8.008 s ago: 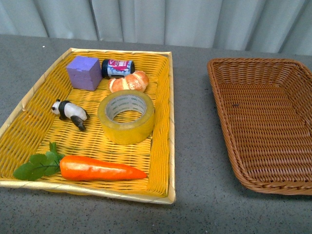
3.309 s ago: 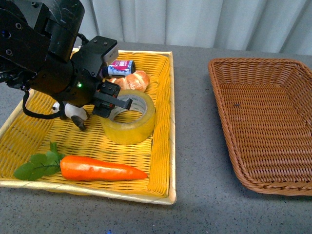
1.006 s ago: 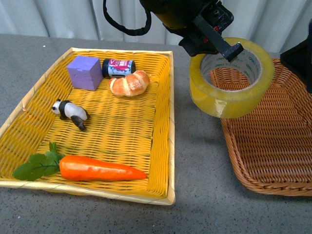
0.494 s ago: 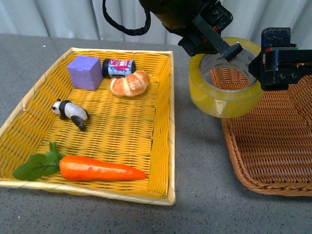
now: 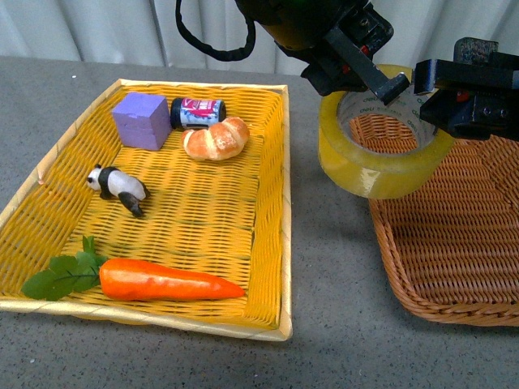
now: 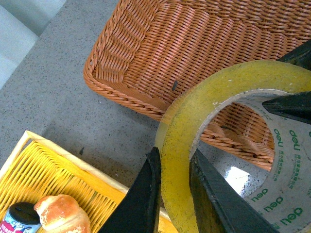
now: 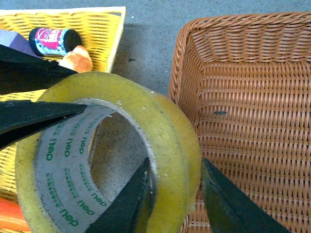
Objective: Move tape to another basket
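My right gripper grips the tape by its side [image 6: 274, 80] next, to move it into the brown wicker basket [image 6: 194, 43].
The tape [image 5: 381, 166], a wide yellow roll with a white printed core, hangs in the air over the left edge of the brown wicker basket [image 5: 454, 243], toward its far end. My left gripper [image 5: 381, 81] is shut on the roll's wall, one finger inside the ring and one outside. The left wrist view shows that grip [image 6: 175, 155] on the tape [image 6: 180, 145] above the basket [image 6: 194, 43]. My right gripper [image 5: 428, 91] is closing. Its fingers straddle the opposite wall of the tape [image 7: 170, 131], seen in the right wrist view [image 7: 175, 167], with a gap on the outer side.
The yellow woven tray [image 5: 272, 203] lies at the left. It holds a purple cube [image 5: 140, 120], a small bottle [image 5: 196, 112], a bread roll [image 5: 215, 138], a toy panda [image 5: 117, 185] and a carrot [image 5: 166, 279]. A strip of grey table separates tray and basket.
The left gripper lifted the tape out of the yellow tray and carried it right to the basket. In the last second the right gripper came in from the right around the roll's far wall.
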